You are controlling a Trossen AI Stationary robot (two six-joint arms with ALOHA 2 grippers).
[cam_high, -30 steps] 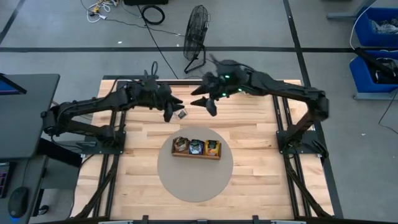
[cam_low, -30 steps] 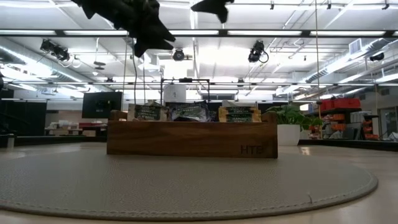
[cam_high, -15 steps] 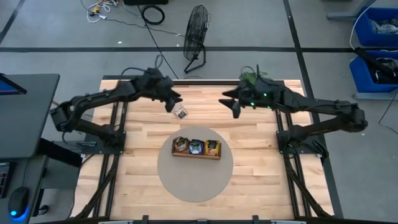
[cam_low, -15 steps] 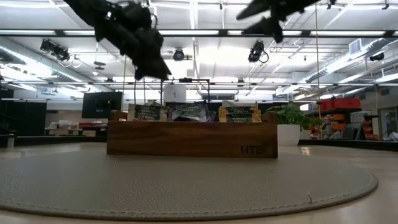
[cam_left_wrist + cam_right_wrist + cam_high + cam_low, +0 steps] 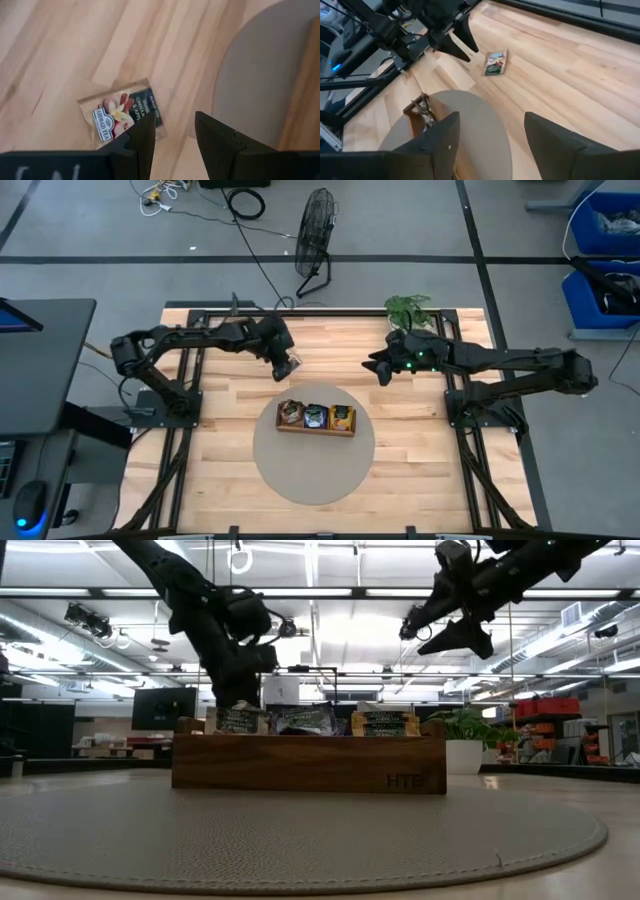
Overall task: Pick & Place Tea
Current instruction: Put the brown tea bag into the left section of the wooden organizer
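The left gripper grabs the tea packet by its dark green end (image 5: 145, 102) next, to stand the packet in the wooden tray (image 5: 304, 95).
A white-and-brown tea packet (image 5: 121, 114) lies flat on the bare wood, just beyond the round grey mat (image 5: 313, 465); it also shows in the high view (image 5: 294, 363) and the right wrist view (image 5: 495, 63). My left gripper (image 5: 172, 131) hangs open, slanting down over the packet's near corner (image 5: 282, 366). The wooden tray (image 5: 316, 429) stands on the mat, with tea packets (image 5: 303, 720) upright in its compartments. My right gripper (image 5: 379, 371) is open in the air, right of the tray and higher (image 5: 458, 636).
A small potted plant (image 5: 410, 308) stands at the table's far edge behind my right arm. A fan (image 5: 318, 225) is on the floor beyond the table. Bare wood stretches left and right of the mat toward the near edge.
My left gripper has come down and tipped steeply toward the packet on the wood, which has stayed put. My right gripper has drawn back from the middle toward the table's right edge, sinking and rolling as it went. Neither gripper's opening has changed.
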